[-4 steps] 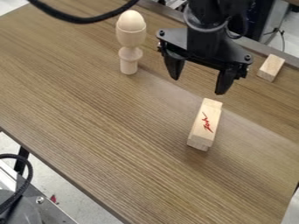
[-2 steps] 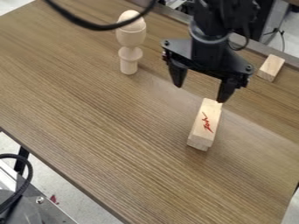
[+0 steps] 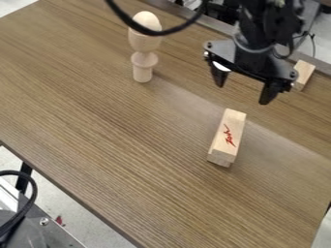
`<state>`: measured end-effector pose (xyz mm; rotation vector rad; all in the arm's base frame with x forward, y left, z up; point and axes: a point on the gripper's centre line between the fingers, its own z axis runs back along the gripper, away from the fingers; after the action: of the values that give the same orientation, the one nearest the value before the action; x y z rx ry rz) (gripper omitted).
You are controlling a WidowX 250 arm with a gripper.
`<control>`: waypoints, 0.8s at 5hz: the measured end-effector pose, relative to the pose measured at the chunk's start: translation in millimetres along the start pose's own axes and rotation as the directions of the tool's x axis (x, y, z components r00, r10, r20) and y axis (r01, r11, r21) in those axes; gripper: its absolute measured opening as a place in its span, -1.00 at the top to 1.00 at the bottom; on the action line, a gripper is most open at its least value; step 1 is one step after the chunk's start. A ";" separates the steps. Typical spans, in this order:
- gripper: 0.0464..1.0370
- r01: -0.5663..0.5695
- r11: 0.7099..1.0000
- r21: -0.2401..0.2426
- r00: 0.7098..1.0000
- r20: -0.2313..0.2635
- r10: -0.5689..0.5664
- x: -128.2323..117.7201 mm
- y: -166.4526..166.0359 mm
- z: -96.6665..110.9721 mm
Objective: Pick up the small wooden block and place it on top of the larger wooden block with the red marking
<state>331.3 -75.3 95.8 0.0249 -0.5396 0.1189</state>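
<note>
The small pale wooden block near the edge of the brown table will be grabbed next with my gripper, and then my gripper will bring it onto the top of the block with red writing.
The black gripper (image 3: pixel 243 95) hangs over the table's upper right part, its two fingers wide apart with nothing between them. Below it in the view, apart from it, a pale wooden block (image 3: pixel 228 136) with red writing lies on the table, with a second wooden piece showing under its near end. A smaller wooden block (image 3: pixel 302 73) lies at the upper right, partly hidden behind the gripper. To the gripper's left a pale wooden cup-shaped piece (image 3: pixel 144 43) stands upright, with a rounded egg-like top (image 3: pixel 146 20) in it.
A black cable (image 3: pixel 158 32) loops across the top and passes in front of the upright wooden piece. The brown wooden table (image 3: pixel 116 145) has its near edge running from the left down to the bottom. Metal equipment (image 3: pixel 45 232) stands below that edge at lower left.
The gripper has moved to the right, dipping a little, and remains open. The cable has swung right with the arm. The wooden pieces have not moved.
</note>
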 end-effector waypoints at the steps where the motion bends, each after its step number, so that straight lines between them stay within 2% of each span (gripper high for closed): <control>1: -0.93 -0.009 0.999 -0.051 0.998 0.054 0.012 13.4 -13.6 -14.7; 2: -0.93 0.010 0.996 -0.094 0.997 0.081 -0.003 26.2 -22.9 -25.7; 3: -0.93 0.035 0.991 -0.125 0.996 0.086 -0.025 40.9 -38.3 -46.0; 4: -0.93 0.045 0.989 -0.140 0.995 0.090 -0.032 56.3 -49.1 -61.0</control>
<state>416.3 -114.7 72.8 -0.0990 -0.6342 0.0416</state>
